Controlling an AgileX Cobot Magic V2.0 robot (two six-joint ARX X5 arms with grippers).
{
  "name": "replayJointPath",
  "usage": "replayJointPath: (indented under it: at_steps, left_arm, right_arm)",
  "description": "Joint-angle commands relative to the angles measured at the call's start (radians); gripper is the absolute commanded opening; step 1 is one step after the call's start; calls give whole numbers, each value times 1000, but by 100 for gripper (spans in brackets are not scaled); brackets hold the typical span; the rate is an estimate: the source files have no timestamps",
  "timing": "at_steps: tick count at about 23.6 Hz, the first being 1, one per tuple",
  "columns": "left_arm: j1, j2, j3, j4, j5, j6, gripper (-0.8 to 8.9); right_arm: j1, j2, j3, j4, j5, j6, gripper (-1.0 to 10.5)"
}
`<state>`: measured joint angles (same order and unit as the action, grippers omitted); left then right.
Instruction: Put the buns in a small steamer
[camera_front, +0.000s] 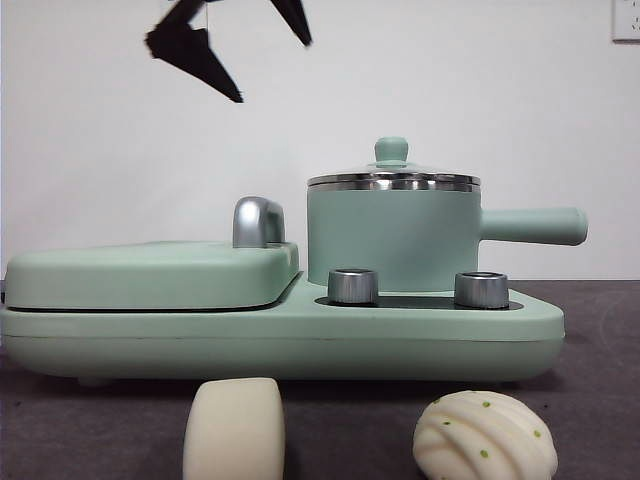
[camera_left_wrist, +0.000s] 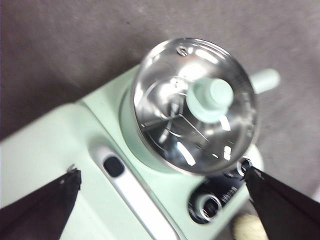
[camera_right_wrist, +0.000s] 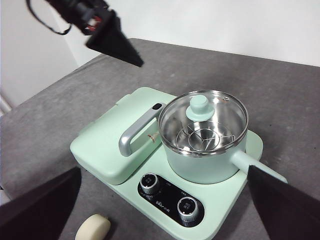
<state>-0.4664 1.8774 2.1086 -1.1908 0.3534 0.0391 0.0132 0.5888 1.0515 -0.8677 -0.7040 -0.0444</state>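
Observation:
The lid's glass disc is as wide as the steamer, so I should next use my left gripper to grab the lid by its narrow green knob (camera_front: 391, 151) (camera_left_wrist: 214, 97).
Two buns lie on the grey table in front of the cooker: a smooth plain bun (camera_front: 233, 430) and a ridged bun with green specks (camera_front: 485, 437). The smooth one also shows in the right wrist view (camera_right_wrist: 92, 229). The small steamer (camera_front: 392, 235) stands on the cooker's right side, its glass lid (camera_left_wrist: 195, 105) on and its handle pointing right. My left gripper (camera_front: 274, 72) hangs open high above the cooker, left of the steamer, holding nothing. My right gripper (camera_right_wrist: 162, 172) is open and empty, nearer the front and high, looking down on the steamer (camera_right_wrist: 202, 140).
A flat mint-green griddle cover (camera_front: 150, 275) with a chrome handle (camera_front: 257, 222) fills the cooker's left half. Two steel knobs (camera_front: 352, 286) (camera_front: 481, 290) sit in front of the steamer. A white wall stands behind.

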Motion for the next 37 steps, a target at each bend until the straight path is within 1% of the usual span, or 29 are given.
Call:
replayJointPath:
  at_steps: [1, 5, 8, 13, 16, 20, 23, 27, 28, 30, 32, 34, 37]
  left_arm:
    - [-37, 68, 107, 10, -50, 28, 531]
    - [-85, 118, 153, 40, -79, 29, 531]
    - [-115, 161, 182, 26, -83, 28, 528]
    - [-152, 202, 188, 53, -115, 30, 529]
    - [-183, 216, 188, 90, -125, 56, 525]
    - [-216, 232, 188, 92, -127, 92, 522]
    - [-228, 253, 188, 89, -156, 101, 486]
    - [-228, 291, 188, 91, -156, 104, 485]
    - [-228, 298, 188, 92, -156, 105, 469]
    - [-228, 300, 188, 97, -156, 110, 389]
    - [-229, 300, 188, 112, -157, 110, 337]
    - [-229, 300, 188, 110, -175, 110, 306]
    - [-236, 300, 188, 112, -179, 125, 306]
  right_arm:
    - [3, 5, 16, 6, -3, 12, 546]
    - [3, 5, 16, 6, -3, 11, 546]
    - [3, 5, 16, 6, -3, 11, 546]
    - [3, 5, 16, 6, -3, 11, 546]
    - [3, 5, 16, 6, -3, 12, 546]
    - [3, 5, 16, 6, -3, 12, 546]
    - [3, 5, 16, 5, -3, 12, 546]
    - [3, 5, 16, 6, -3, 12, 546]
    - [3, 5, 16, 6, -3, 12, 546]
    - [3, 5, 16, 5, -3, 14, 546]
    - [3, 5, 16, 5, -3, 18, 546]
    - [3, 5, 16, 5, -3, 19, 546]
    - [3, 5, 16, 5, -3, 18, 546]
